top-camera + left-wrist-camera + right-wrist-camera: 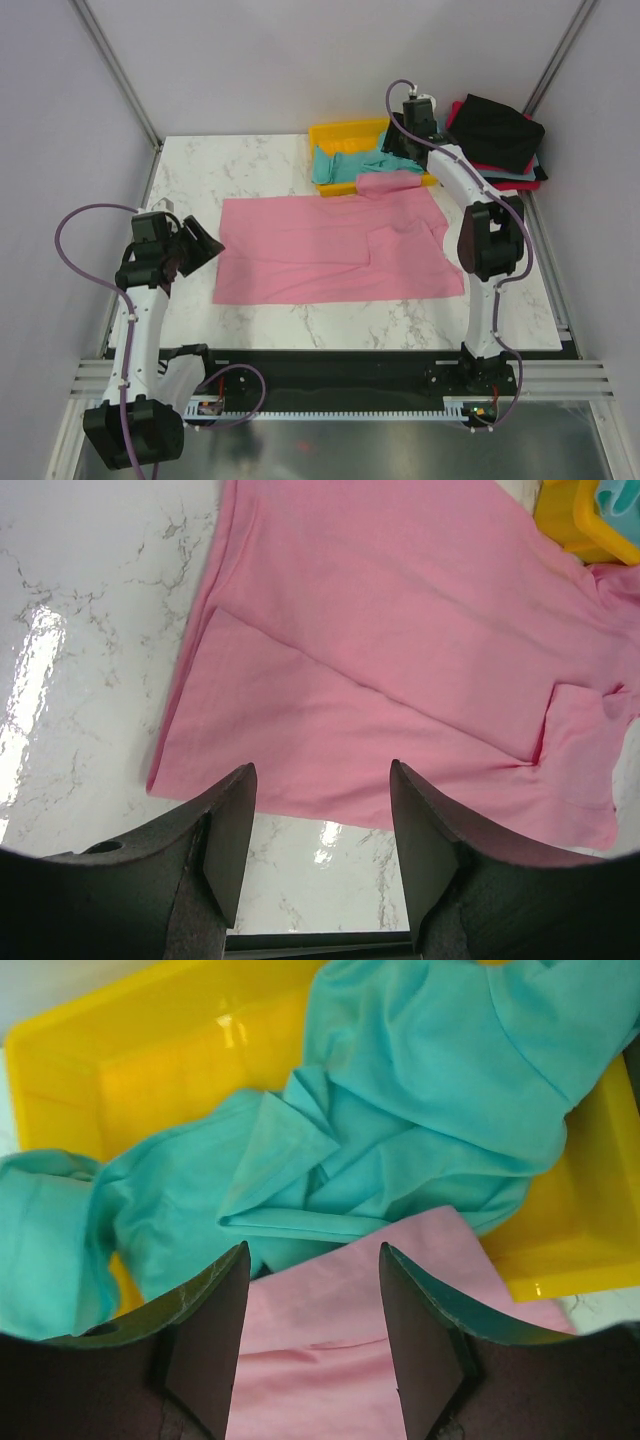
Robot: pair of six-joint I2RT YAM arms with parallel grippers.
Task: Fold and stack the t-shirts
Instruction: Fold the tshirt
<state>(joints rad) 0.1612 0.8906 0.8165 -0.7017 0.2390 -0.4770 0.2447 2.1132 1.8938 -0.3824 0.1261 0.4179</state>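
Observation:
I should next use my right gripper to grab the pink t-shirt (pixel 330 250) by the sleeve that rests on the tray's edge, so the sleeve can be folded over the shirt's body.
The pink t-shirt (pixel 330 250) lies spread flat across the middle of the table, one sleeve (pixel 390 183) reaching up onto the tray's edge. It also shows in the left wrist view (pixel 400 640) and the right wrist view (pixel 340 1360). The teal t-shirt (pixel 345 163) lies crumpled in the yellow tray, also in the right wrist view (pixel 400 1110). The black t-shirt (pixel 497 132) lies folded on the red one (pixel 520 176) at the back right. My left gripper (pixel 205 250) is open and empty at the pink shirt's left edge. My right gripper (pixel 400 150) is open above the pink sleeve and the teal shirt.
The yellow plastic tray (pixel 340 130) stands at the back centre of the marble table (pixel 230 170). Grey walls and frame posts close in the back and sides. The table's near edge (pixel 330 345) borders a black rail.

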